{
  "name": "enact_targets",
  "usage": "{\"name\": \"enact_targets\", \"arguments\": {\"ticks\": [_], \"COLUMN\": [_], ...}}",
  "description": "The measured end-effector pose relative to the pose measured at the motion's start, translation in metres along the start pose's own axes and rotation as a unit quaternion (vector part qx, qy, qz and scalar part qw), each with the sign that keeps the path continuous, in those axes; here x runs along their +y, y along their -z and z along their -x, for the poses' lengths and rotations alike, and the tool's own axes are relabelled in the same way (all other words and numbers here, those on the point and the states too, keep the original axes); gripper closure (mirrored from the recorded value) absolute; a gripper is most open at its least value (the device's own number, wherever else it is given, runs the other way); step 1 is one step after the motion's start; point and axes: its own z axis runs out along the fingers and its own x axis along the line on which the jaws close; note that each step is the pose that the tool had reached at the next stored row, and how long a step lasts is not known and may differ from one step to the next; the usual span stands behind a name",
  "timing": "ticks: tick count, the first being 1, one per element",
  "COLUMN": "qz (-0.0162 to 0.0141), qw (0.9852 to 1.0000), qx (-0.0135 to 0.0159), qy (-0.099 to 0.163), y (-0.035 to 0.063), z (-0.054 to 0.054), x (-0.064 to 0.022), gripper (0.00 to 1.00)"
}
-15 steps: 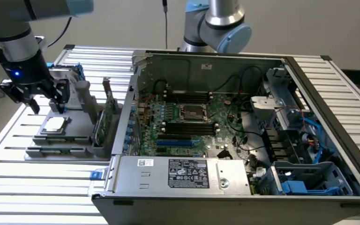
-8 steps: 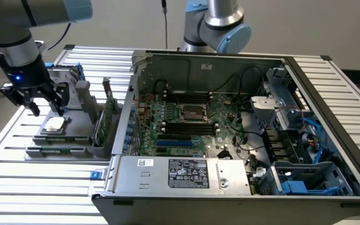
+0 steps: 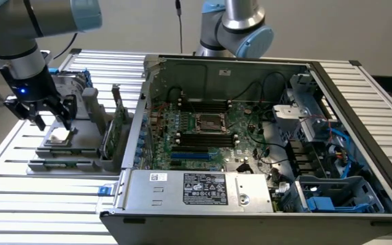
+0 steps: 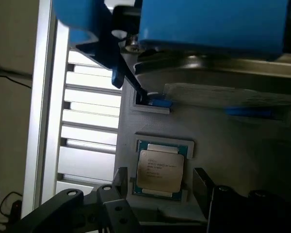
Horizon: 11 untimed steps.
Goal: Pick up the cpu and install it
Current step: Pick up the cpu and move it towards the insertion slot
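My gripper grabs the cpu by its exposed side edges next, where gaps leave finger room, since the holder's raised edge wraps around the cpu's corners.
The cpu is a small square chip with a pale silvery top, lying flat in a recess of the grey holder at the exterior view's left. My gripper hangs directly over it, open, with one dark finger on each side of the chip and a gap to it. The chip rests in the holder, not lifted. The socket, a square metal frame with a dark centre, sits on the green motherboard inside the open computer case.
A grey fixture and an upright green card stand between the holder and the case. A silver drive in a blue frame lies beyond the chip. My own arm's base and shoulder stand behind the case. Slatted table surrounds everything.
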Motion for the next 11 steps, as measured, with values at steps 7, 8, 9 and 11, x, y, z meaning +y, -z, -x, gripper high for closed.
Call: {"name": "enact_targets", "arguments": {"ticks": [7, 8, 9, 11], "qz": [0.0, 0.0, 0.0, 0.0], "qw": [1.0, 1.0, 1.0, 1.0], "qx": [0.0, 0.0, 0.0, 0.0], "qy": [0.0, 0.0, 0.0, 0.0], "y": [-0.0083, -0.0086, -0.0088, -0.0093], "z": [0.0003, 0.0004, 0.0003, 0.0003], "x": [-0.001, -0.0013, -0.0017, -0.0024], "gripper": [0.35, 0.35, 0.35, 0.35]}}
